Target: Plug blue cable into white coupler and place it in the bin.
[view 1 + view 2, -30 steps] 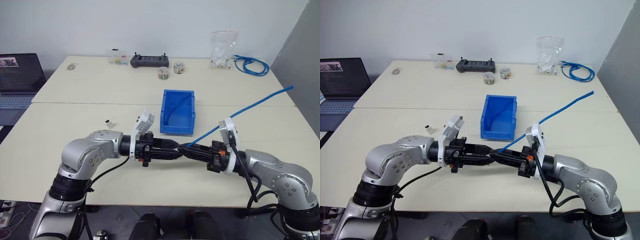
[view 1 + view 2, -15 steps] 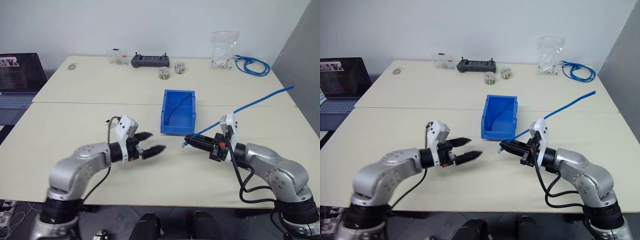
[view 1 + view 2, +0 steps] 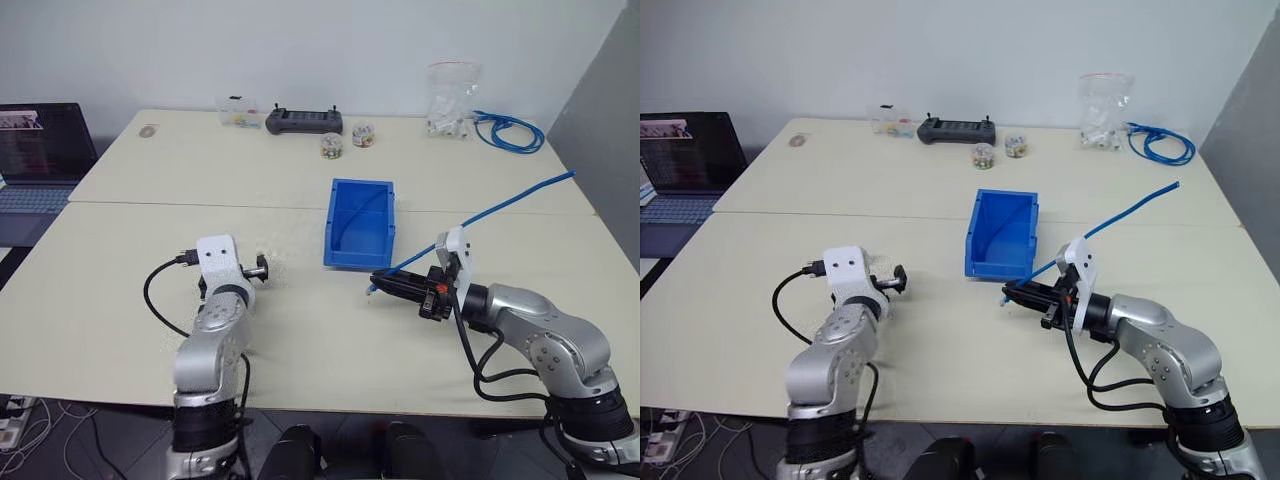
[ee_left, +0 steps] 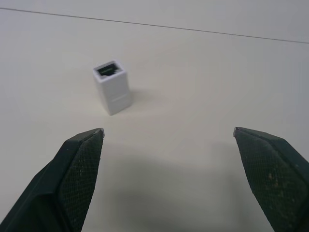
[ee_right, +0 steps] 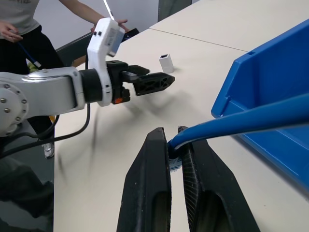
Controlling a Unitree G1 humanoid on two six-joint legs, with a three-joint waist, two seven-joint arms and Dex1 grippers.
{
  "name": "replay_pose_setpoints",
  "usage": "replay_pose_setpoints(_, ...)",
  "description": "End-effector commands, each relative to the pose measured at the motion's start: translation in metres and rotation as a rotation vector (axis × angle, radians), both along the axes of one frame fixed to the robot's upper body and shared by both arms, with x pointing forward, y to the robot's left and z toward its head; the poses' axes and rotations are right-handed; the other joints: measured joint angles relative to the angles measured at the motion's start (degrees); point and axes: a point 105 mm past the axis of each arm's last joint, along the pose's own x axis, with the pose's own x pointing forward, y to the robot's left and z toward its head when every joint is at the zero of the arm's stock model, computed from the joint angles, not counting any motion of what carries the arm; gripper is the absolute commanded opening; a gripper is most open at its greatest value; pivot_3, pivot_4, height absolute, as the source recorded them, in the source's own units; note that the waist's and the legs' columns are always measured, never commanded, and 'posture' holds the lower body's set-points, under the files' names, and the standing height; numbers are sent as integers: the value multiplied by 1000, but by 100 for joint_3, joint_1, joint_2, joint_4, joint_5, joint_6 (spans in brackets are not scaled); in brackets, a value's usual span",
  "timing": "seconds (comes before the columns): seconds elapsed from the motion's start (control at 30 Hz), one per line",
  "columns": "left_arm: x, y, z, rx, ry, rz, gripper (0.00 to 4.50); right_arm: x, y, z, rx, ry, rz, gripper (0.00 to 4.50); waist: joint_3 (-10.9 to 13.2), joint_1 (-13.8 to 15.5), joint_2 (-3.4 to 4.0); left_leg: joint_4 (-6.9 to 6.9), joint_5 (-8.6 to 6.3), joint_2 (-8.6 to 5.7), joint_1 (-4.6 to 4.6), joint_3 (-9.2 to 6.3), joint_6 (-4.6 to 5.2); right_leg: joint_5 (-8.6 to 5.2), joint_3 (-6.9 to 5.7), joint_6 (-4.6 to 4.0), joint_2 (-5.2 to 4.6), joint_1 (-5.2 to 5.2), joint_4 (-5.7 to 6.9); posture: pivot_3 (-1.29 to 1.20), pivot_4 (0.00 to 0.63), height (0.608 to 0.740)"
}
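My fingers don't reach the white coupler and would miss it if I closed now. My left gripper needs to move about 6 cm outward, toward the coupler, first, then close on it.
The white coupler stands upright on the table, dark socket up, just ahead of my left gripper. That gripper is wide open and empty, with the coupler off toward one of its fingers. My right gripper hovers low in front of the bin, shut on the blue cable near its plug end. From there the cable rises to the right over the table. The right wrist view shows the cable pinched between the fingers, with the coupler beyond my left gripper.
At the table's far edge lie a black controller, small jars, a clear bag of white parts and a coiled blue cable. A laptop sits far left. A person stands beside the table.
My left gripper let go at the right gripper, opened wide and swung left and forward until it faces the coupler. The right gripper has kept hold of the cable and barely moved.
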Motion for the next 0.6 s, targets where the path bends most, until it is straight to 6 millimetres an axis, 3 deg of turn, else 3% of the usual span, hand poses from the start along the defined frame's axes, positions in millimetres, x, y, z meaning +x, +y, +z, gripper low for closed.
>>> replay_pose_setpoints(0.03, 7, 13, 2, 10, 4, 141, 4500, 0, -1, 12, 7, -52, 15, 54, 1, 0, -2, 0, 0, 0, 0, 0, 0, 0, -1, 0, 0, 0, 0, 0, 150, 740)
replay_pose_setpoints(0.23, 26, 7, 4, 5, 25, 163, 4500, 0, 0, 13, 8, -55, 20, 54, 10, 4, -18, 1, 8, -1, -1, 1, -15, 1, -2, 2, 0, 0, 1, 0, 150, 740)
replay_pose_setpoints(0.6, 42, 20, 5, -6, 48, 230, 4500, -2, 1, 12, 12, -54, 17, 54, 12, -4, -21, 1, 15, -1, 1, 3, -27, 4, -1, 6, 0, -1, 4, 0, 150, 740)
